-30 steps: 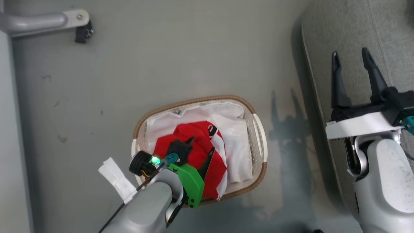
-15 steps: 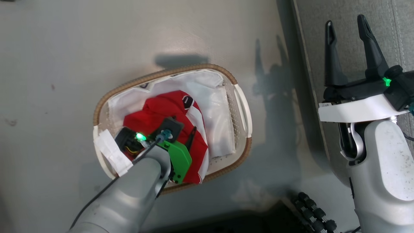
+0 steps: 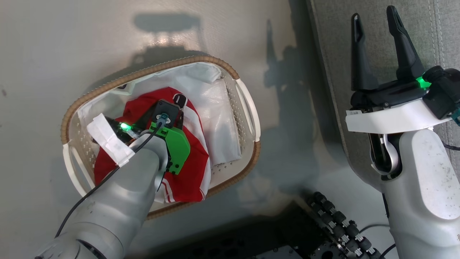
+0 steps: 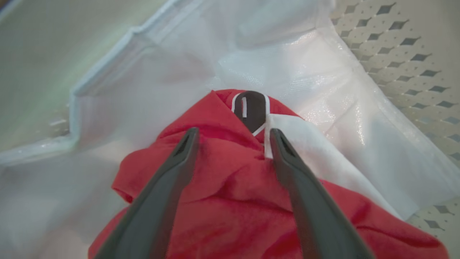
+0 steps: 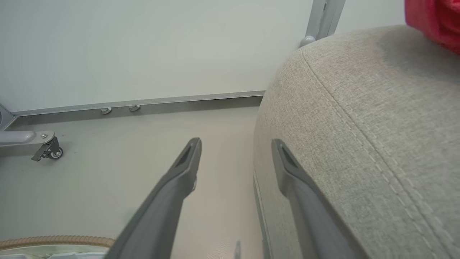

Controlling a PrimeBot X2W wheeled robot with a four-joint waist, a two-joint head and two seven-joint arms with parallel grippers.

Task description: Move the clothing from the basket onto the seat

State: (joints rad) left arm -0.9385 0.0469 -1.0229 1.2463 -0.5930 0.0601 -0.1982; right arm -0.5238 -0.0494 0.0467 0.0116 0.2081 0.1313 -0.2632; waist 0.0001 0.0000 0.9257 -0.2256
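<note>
I will grab the red jersey with my left gripper by its raised fold below the dark letter patch next, to move the jersey onto the seat.
The basket (image 3: 151, 69), white with a brown woven rim and a white liner, stands on the floor left of the seat (image 3: 334, 39). In it lies crumpled red clothing (image 3: 192, 169) with white stripes. My left arm reaches down into the basket. In the left wrist view my left gripper (image 4: 233, 135) is open, its fingertips resting on the red clothing (image 4: 222, 187) on either side of a fold, just below a dark letter patch (image 4: 253, 109). My right gripper (image 3: 373, 14) is open and empty at the seat's edge (image 5: 359, 108). More red cloth (image 5: 435, 21) lies on the seat.
My base with its black rollers (image 3: 337, 230) sits at the bottom of the head view. A grey frame leg with a caster (image 5: 46, 151) stands on the floor by the pale wall panel (image 5: 143, 46). The basket's rim (image 5: 54, 241) is well to the left of the right gripper.
The head camera has tilted, shifting the whole picture. My left gripper has gone lower into the basket, down onto the red clothing. The right gripper stays open by the seat.
</note>
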